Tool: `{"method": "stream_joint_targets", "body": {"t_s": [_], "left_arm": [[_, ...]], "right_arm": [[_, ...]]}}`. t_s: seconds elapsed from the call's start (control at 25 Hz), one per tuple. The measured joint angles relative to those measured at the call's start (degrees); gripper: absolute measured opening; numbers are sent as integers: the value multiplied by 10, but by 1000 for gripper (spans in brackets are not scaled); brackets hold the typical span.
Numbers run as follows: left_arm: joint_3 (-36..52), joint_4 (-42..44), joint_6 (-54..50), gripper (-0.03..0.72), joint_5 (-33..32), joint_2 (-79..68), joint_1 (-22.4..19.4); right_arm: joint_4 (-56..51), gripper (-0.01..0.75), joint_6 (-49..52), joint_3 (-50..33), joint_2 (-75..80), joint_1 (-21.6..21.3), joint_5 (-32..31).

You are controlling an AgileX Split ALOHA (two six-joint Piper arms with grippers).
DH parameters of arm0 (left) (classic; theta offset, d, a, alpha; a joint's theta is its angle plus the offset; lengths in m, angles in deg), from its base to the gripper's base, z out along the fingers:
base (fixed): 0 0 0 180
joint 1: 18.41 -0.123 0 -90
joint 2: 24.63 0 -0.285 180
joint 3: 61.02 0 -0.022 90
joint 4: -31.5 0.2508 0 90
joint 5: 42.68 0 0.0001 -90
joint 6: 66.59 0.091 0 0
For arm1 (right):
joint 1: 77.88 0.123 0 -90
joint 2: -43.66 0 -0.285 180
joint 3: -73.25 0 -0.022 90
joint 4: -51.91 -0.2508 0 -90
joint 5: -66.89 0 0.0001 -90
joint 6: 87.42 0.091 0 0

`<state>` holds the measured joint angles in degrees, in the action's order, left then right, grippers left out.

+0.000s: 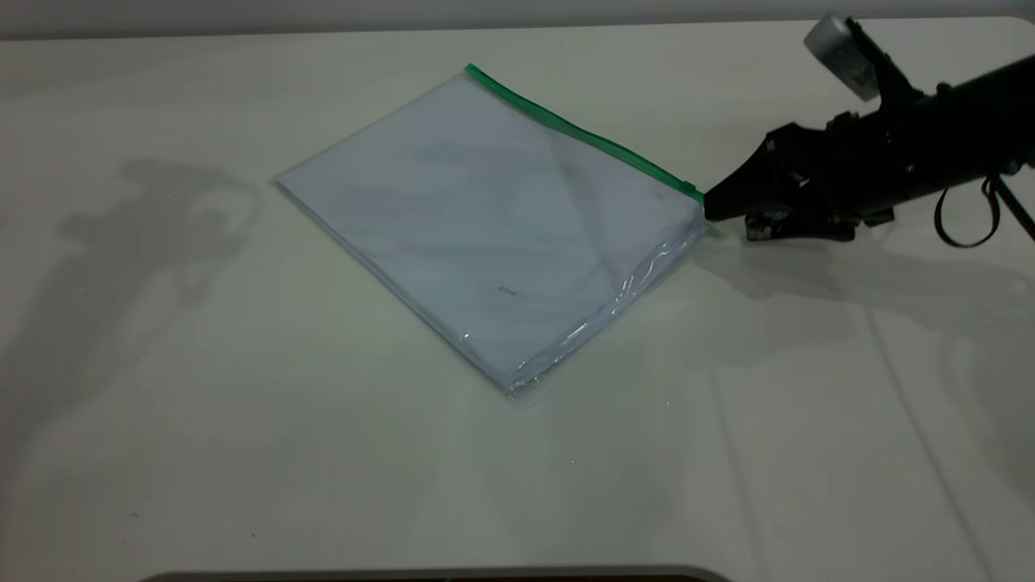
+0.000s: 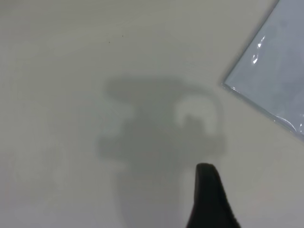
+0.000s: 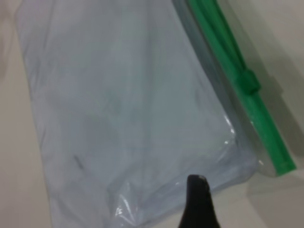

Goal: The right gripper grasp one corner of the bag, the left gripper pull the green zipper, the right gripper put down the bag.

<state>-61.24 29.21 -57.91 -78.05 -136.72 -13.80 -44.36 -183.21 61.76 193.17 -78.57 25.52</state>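
Observation:
The bag needs to stay steady while the green zipper (image 1: 578,133) is pulled, so my right gripper will next grab its corner at the slider tab's end (image 1: 693,215).
The bag (image 1: 485,226) lies flat on the white table (image 1: 242,453), a clear pouch with pale sheets inside. The green zipper (image 1: 578,133) runs along its far long edge. Its slider tab (image 3: 248,81) sits a short way in from the near end of the strip in the right wrist view. My right gripper (image 1: 728,220) is open, low over the table, with its tip right beside the corner of the bag (image 1: 691,192) at the strip's right end; it holds nothing. The left gripper (image 2: 209,190) hovers over bare table, apart from a plain clear corner (image 2: 228,86) of the bag.
The left arm is out of the exterior view; only its shadow (image 1: 154,218) falls on the table left of the bag. The right arm's black cable (image 1: 966,218) hangs in a loop behind the gripper. A dark edge (image 1: 437,575) shows at the table's front.

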Motion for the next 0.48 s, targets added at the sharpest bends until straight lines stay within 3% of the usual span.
{"method": "stream_joint_targets", "body": {"t_s": [0.48], "left_arm": [[0,0,0,551,0,0,0]], "right_arm": [[-62,596,-52,22,50,1,-62]]}}
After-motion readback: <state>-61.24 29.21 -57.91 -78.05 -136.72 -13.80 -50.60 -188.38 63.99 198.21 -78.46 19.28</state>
